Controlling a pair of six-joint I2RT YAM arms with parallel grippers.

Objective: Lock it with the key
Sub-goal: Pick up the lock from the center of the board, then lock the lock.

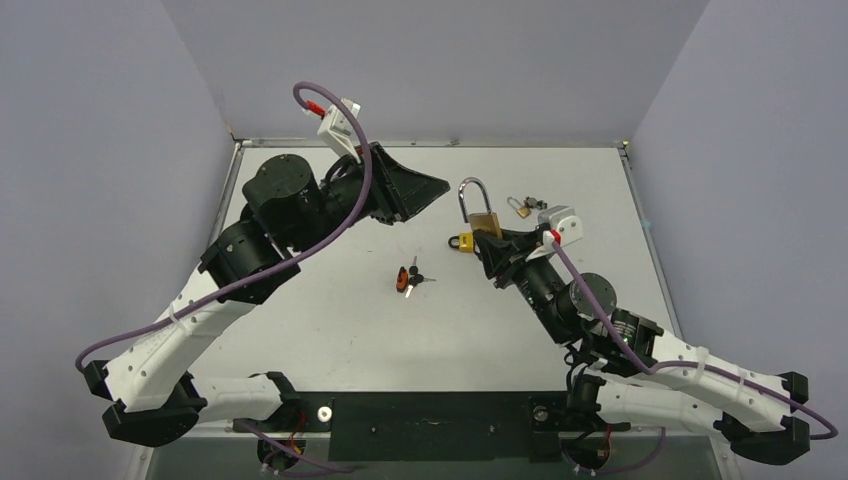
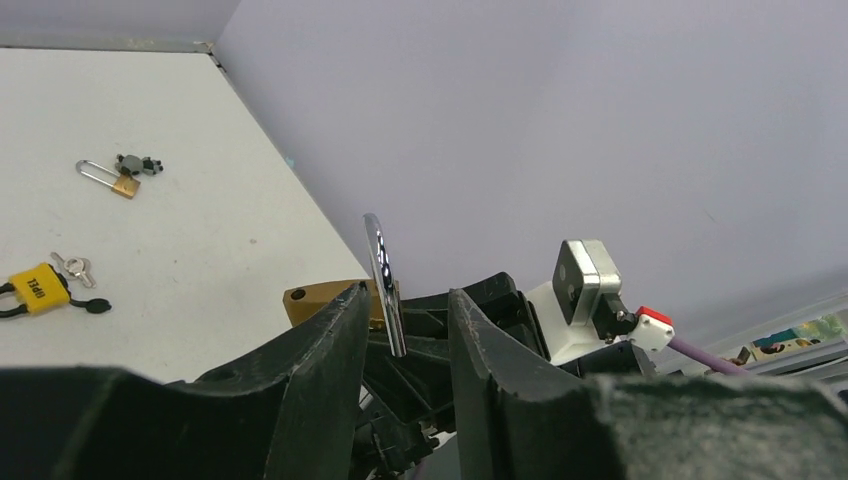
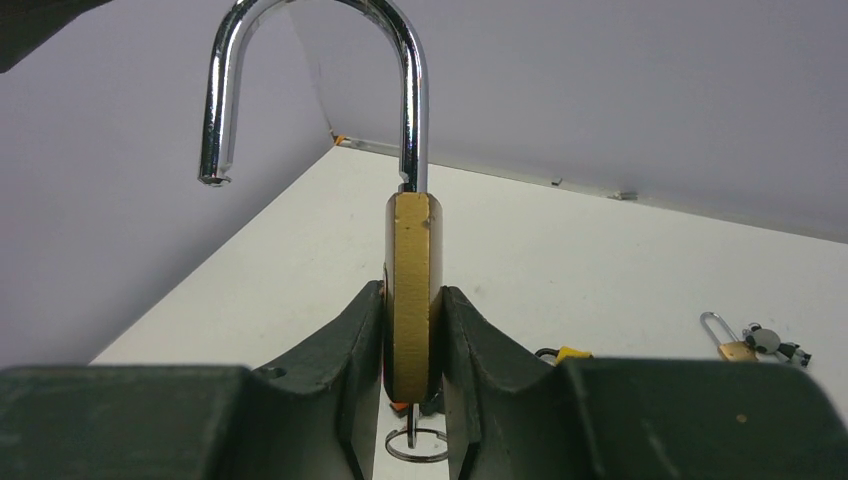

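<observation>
Next, the left gripper grabs the open steel shackle by its curved bend (image 1: pixel 472 181) (image 2: pixel 372 222) to lock with the key, and the brass body stays in the right gripper.
My right gripper (image 1: pixel 487 238) is shut on the body of a brass padlock (image 1: pixel 485 222) and holds it upright above the table. The padlock's steel shackle (image 1: pixel 473 196) stands open. In the right wrist view the padlock (image 3: pixel 412 250) sits between my fingers (image 3: pixel 350 340), and its shackle (image 3: pixel 410 90) has its free end swung out to the left. A bunch of keys (image 1: pixel 408 277) with an orange tag lies on the table; the ring (image 3: pixel 415 446) below the lock hangs from a key in the lock. My left gripper (image 1: pixel 438 186) is open and empty, just left of the shackle (image 2: pixel 384 285), which shows between its fingertips (image 2: pixel 340 320).
A yellow padlock (image 1: pixel 461 241) lies on the table beside the right gripper, also in the left wrist view (image 2: pixel 36 285). A small brass padlock with keys (image 1: pixel 520 207) lies farther back. Grey walls enclose the white table (image 1: pixel 330 330).
</observation>
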